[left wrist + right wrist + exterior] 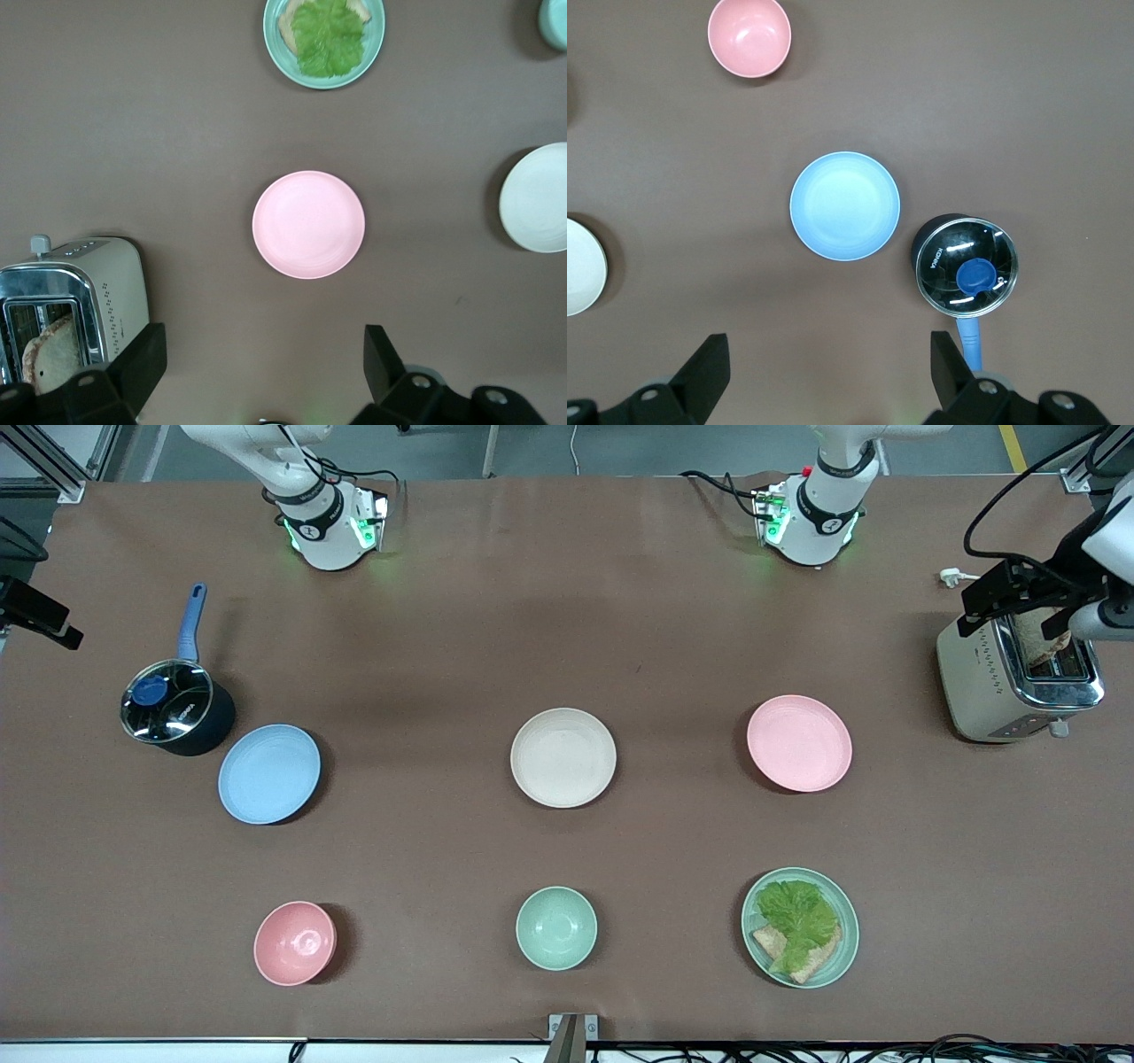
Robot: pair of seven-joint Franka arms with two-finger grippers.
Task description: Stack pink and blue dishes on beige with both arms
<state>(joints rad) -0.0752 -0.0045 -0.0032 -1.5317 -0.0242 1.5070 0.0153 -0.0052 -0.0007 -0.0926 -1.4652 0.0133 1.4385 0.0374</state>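
Observation:
I should grab the pink plate [799,743] by its rim next with my left gripper, to stack it on the beige plate.
The pale pink plate [799,743] [308,224] lies flat toward the left arm's end of the table. The light blue plate [269,773] [844,206] lies toward the right arm's end. The beige plate [563,757] [536,198] [580,266] sits between them, with nothing on it. My left gripper [264,345] hangs open and high over bare table, between its base and the pink plate. My right gripper [830,350] is open too, high over bare table between its base and the blue plate. Neither holds anything. Their fingers show at the edges of the front view.
A dark pot [173,708] [966,266] with a glass lid and blue handle stands just beside the blue plate. A toaster [1019,677] [71,292] holds bread. Nearer the camera stand a pink bowl [294,942], a green bowl [556,927] and a green plate [842,957] with lettuce.

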